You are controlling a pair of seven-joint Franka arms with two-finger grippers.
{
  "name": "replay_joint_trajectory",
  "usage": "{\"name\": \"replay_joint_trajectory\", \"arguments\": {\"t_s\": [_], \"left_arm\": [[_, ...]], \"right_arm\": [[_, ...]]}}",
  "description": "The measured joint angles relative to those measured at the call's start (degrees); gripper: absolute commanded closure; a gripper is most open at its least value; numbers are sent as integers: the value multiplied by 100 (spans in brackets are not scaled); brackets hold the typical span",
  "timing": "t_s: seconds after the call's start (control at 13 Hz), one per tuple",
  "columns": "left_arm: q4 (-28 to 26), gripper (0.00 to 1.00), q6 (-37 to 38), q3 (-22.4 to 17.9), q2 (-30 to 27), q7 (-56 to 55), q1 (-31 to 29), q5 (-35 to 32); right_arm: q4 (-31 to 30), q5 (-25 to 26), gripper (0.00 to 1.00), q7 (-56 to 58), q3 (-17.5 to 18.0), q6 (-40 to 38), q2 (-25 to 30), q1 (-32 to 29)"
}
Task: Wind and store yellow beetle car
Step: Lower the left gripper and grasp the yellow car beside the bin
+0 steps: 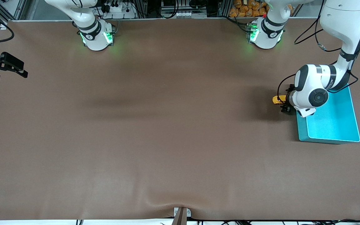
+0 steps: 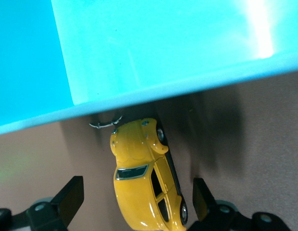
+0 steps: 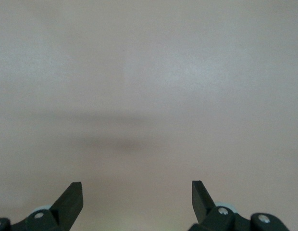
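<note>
My left gripper should close on the yellow beetle car [image 1: 276,99] [image 2: 146,178] now. Its fingers are on either side of the car, so they would catch it.
The yellow beetle car [image 1: 276,99] stands on the brown table close beside the outer wall of the turquoise bin [image 1: 333,123], on the bin's side toward the right arm's end. My left gripper [image 1: 285,102] is low over the car and open. In the left wrist view the car [image 2: 146,178] lies between the two black fingers [image 2: 72,195], with a gap on each side, and its nose is close to the bin's wall [image 2: 139,53]. My right gripper [image 1: 9,73] waits open over bare table at the right arm's end, and the right wrist view shows nothing between its fingertips [image 3: 137,192].
The left arm's white wrist [image 1: 311,93] hangs over the bin's corner and hides part of it. Both arm bases [image 1: 97,36] stand along the table's edge farthest from the front camera. A small thin wire piece [image 2: 105,123] lies by the car's nose.
</note>
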State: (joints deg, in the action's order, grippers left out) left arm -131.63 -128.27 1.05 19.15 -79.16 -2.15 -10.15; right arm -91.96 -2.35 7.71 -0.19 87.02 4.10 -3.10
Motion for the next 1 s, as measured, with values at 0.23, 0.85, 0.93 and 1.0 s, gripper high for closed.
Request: {"name": "replay_joint_trajectory", "arguments": {"t_s": [0.23,0.85,0.93,1.0], "left_arm": [[-34,0,-132,0,0,-176,0,0],[-83,27,-330,5,0,-663,4,0],[-83,31,-333,5,0,-663,4,0],[-83,37,-347,5,0,-663,5,0]], "right_arm": [[7,7,0,0,-75,-12,0,43],[8,7,0,0,-78,-26,0,89],[8,7,0,0,-78,-26,0,94],[8,7,0,0,-78,-26,0,97]]}}
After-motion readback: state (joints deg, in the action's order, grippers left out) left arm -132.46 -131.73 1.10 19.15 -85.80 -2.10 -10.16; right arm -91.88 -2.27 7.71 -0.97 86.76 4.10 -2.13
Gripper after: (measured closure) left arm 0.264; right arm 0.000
